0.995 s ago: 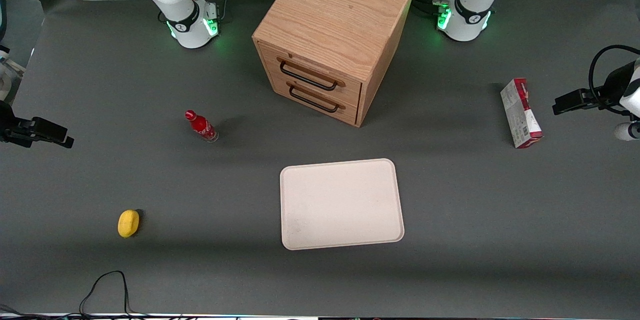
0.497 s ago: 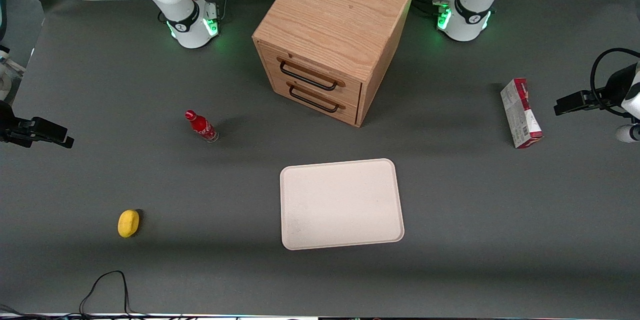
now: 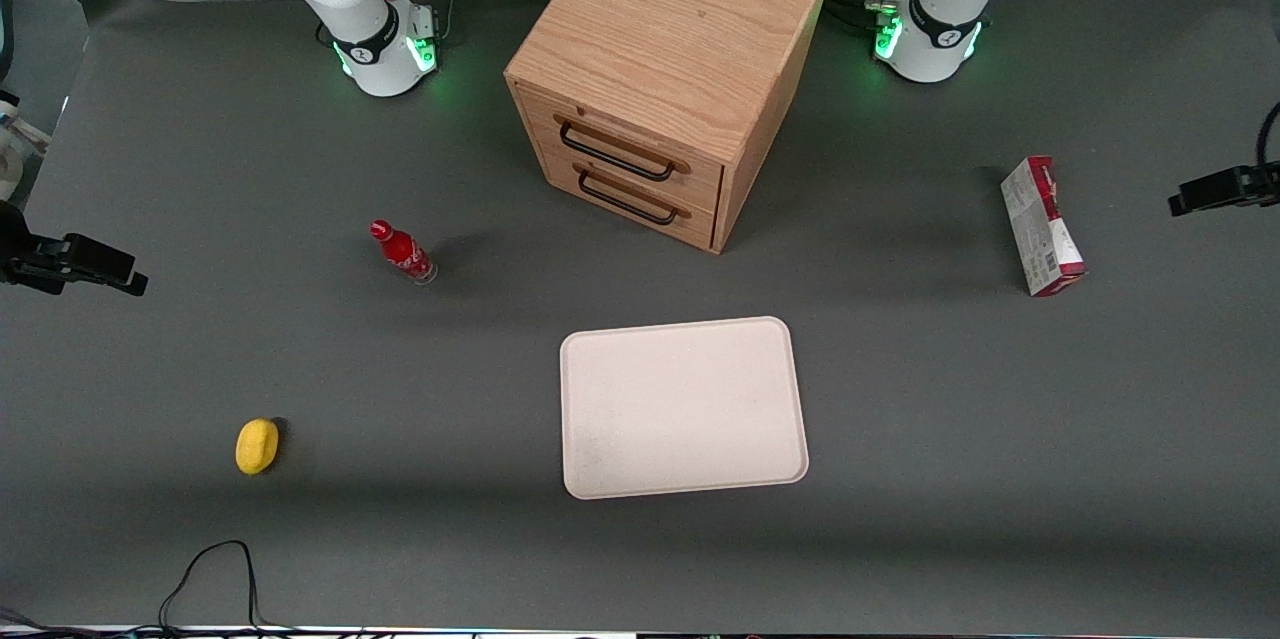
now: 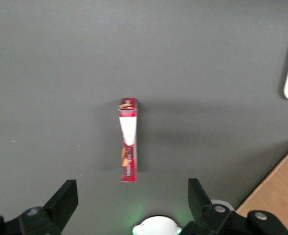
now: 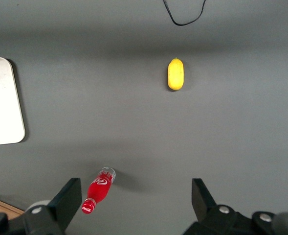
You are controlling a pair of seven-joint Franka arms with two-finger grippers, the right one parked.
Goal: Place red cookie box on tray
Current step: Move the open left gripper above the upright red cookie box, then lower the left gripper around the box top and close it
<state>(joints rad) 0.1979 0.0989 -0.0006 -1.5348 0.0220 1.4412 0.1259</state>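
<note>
My left gripper will next pick up the red cookie box (image 3: pixel 1042 226) by its broad sides and set it on the cream-white tray (image 3: pixel 683 407).
The red cookie box (image 3: pixel 1042 226) stands on its long thin edge on the grey table, toward the working arm's end. It is farther from the front camera than the cream-white tray (image 3: pixel 683 407), which lies flat with nothing on it. My left gripper (image 4: pixel 131 198) hangs open high above the table, and nothing is between its black fingers (image 4: pixel 65 200). In the left wrist view the box (image 4: pixel 128 139) shows edge-on, ahead of the gap between the fingers. In the front view only a black part of the gripper (image 3: pixel 1215 190) shows, beside the box and apart from it.
A wooden two-drawer cabinet (image 3: pixel 660 69) stands at the table's middle, farther back than the tray. A small red bottle (image 3: pixel 403 253) and a yellow lemon (image 3: pixel 257 445) sit toward the parked arm's end. A black cable (image 3: pixel 215 569) loops near the front edge.
My left gripper has drawn away from the cookie box toward the table's end, and most of it has left the front view. The box, tray and other objects have not moved.
</note>
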